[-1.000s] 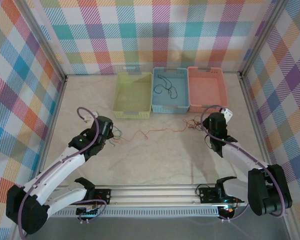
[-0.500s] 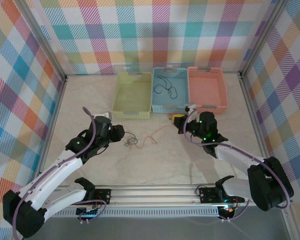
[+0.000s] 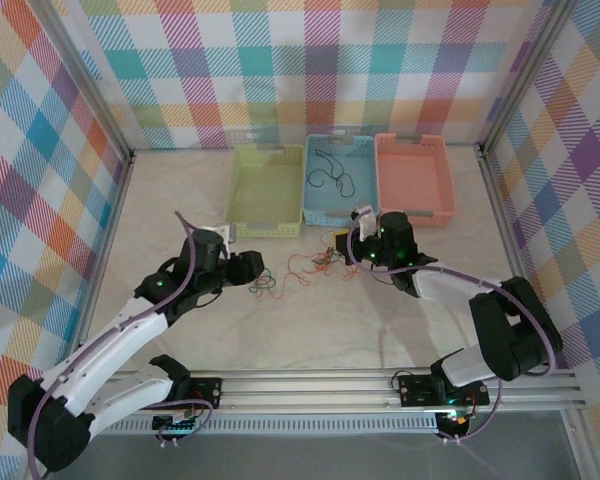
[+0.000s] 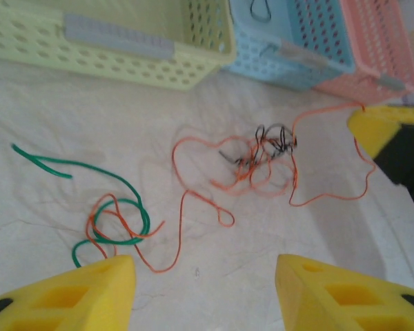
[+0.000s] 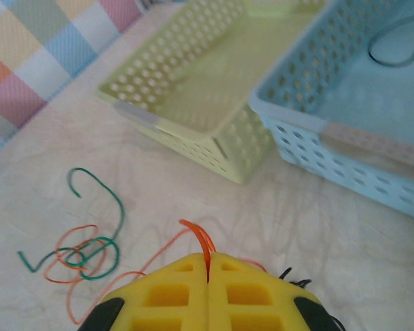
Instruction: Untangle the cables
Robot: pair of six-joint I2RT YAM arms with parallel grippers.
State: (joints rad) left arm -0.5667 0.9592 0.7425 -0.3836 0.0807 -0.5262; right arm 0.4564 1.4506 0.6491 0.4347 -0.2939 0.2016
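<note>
Next, my left gripper grabs the orange cable at the black knot, away from my right gripper's bend, to untangle the cables.
A loose tangle of orange cable [image 4: 262, 169] with a black strand [image 4: 276, 134] knotted into it lies on the table in front of the baskets. To its left, a green cable [image 4: 117, 183] loops through more orange cable [image 3: 263, 283]. My left gripper [image 4: 203, 276] hovers open just short of the green loop, with nothing between its fingers [image 3: 250, 268]. My right gripper [image 5: 208, 261] is shut on a bend of orange cable [image 5: 200, 238], at the right end of the tangle [image 3: 348, 240]. Another black cable [image 3: 330, 178] lies in the blue basket.
Three baskets stand in a row at the back: a yellow-green one [image 3: 263, 228], a blue one [image 3: 340, 217] and a pink one [image 3: 415, 175]. The yellow-green and blue front walls [image 5: 193, 138] are close ahead of the right gripper. Metal rails edge the table.
My left gripper has opened and let go of the cable, shifting right. My right gripper has moved left with the orange cable, which was stretched out and now lies in slack loops.
</note>
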